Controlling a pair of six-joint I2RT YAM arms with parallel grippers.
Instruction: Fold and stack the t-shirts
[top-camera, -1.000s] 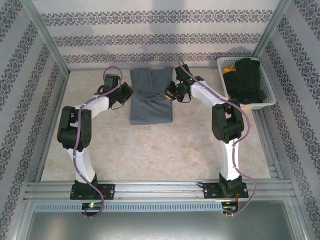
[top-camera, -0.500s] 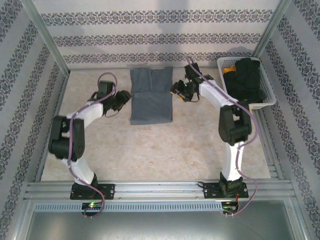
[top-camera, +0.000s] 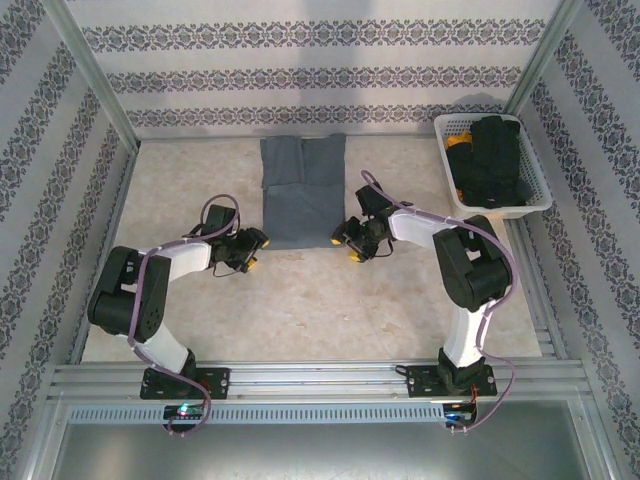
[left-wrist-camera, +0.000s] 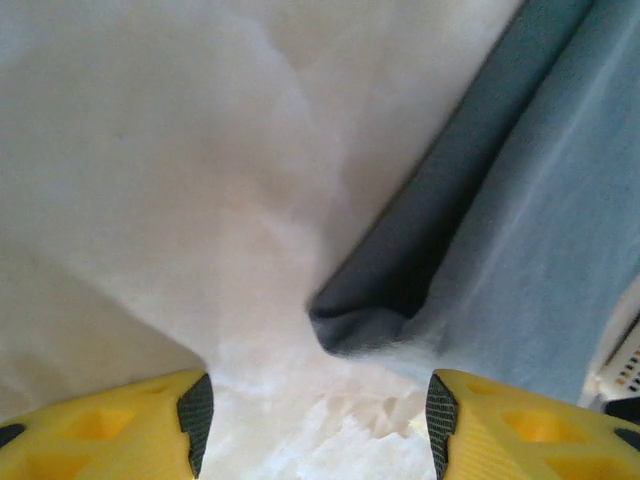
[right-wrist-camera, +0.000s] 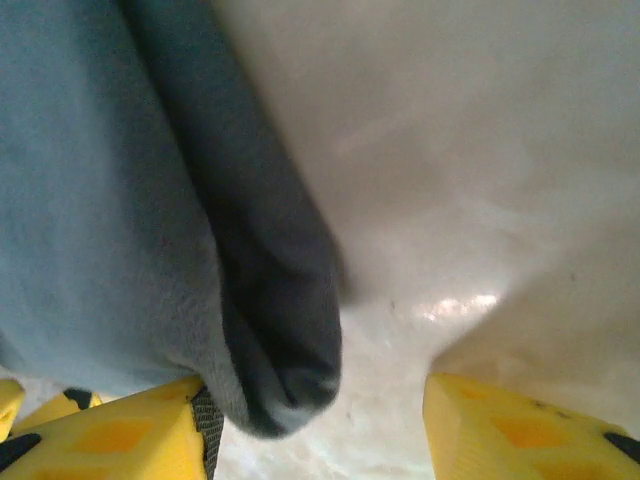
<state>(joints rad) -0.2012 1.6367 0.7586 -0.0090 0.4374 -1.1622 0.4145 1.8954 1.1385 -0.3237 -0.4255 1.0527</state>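
Note:
I will next fold the t-shirt's near edge over the t-shirt's far end, so I will grab the t-shirt's near folded corner (top-camera: 342, 245) (right-wrist-camera: 283, 396) with my right gripper and leave the far end free.
A slate blue-grey t-shirt (top-camera: 303, 190) lies folded into a flat rectangle at the back middle of the table. My left gripper (top-camera: 256, 251) sits low at its near left corner and my right gripper (top-camera: 345, 245) at its near right corner. In the left wrist view the left gripper (left-wrist-camera: 312, 420) is open, and the t-shirt's corner (left-wrist-camera: 375, 320) lies just ahead of the gap. In the right wrist view the right gripper (right-wrist-camera: 320, 430) is open too. The t-shirt's folded corner (right-wrist-camera: 285, 370) reaches between its fingers, close to the left pad (right-wrist-camera: 205, 425), unclamped.
A white basket (top-camera: 505, 211) holding dark clothes (top-camera: 495, 160) stands at the back right. Patterned walls close in the table at the back and both sides. Bare tabletop (top-camera: 300, 310) stretches between the shirt and the arm bases.
Both arms have drawn back from the shirt's middle to its near corners and lowered. Both grippers have gone from shut to open.

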